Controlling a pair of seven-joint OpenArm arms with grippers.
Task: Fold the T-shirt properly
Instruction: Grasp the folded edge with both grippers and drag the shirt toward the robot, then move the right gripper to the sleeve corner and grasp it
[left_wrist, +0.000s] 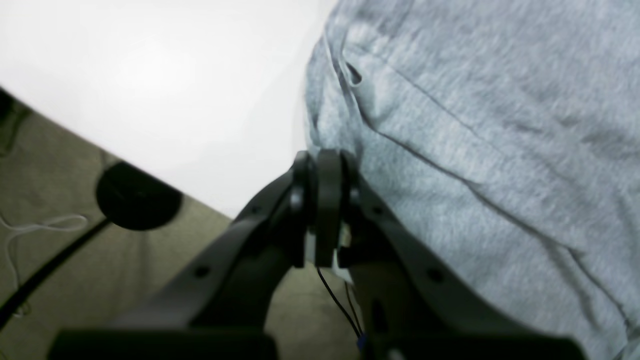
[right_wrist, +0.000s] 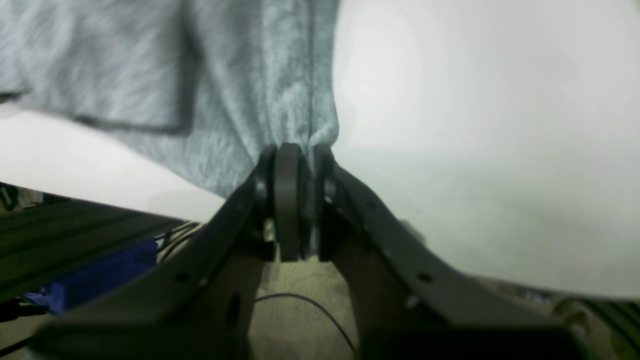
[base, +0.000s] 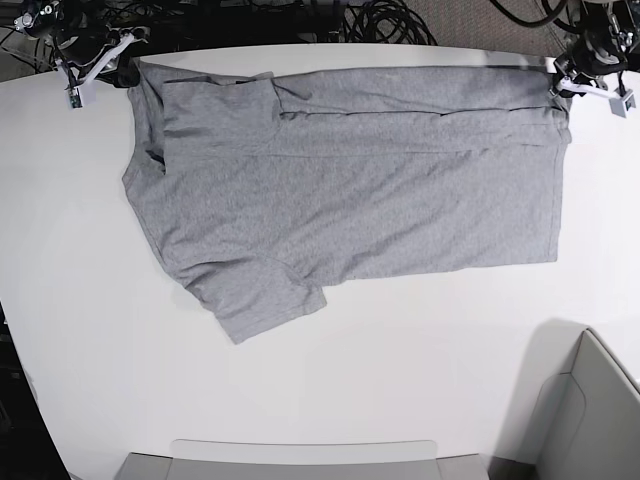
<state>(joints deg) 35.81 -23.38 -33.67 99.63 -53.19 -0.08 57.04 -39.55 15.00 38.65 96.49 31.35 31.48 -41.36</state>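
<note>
The folded band (base: 200, 100) lies flat over the shirt (base: 330, 200) at the right gripper's fingers and would stay, so the right gripper should open.
The heather-grey T-shirt (base: 350, 190) lies spread across the white table (base: 400, 360), plain side up, with one sleeve pointing toward the front (base: 265, 300). Its far edge is folded over in a band. My right gripper (base: 128, 72) is at the shirt's far left corner. In the right wrist view its tips (right_wrist: 295, 152) are shut on bunched grey fabric (right_wrist: 280, 100). My left gripper (base: 557, 78) is at the far right corner. In the left wrist view its tips (left_wrist: 325, 162) are shut at the shirt's edge (left_wrist: 475, 125).
Grey bins stand at the front edge (base: 300, 460) and the front right corner (base: 590, 420). Black cables (base: 385, 20) lie behind the table's far edge. Beyond the edge, the left wrist view shows floor with a black round base (left_wrist: 137, 197).
</note>
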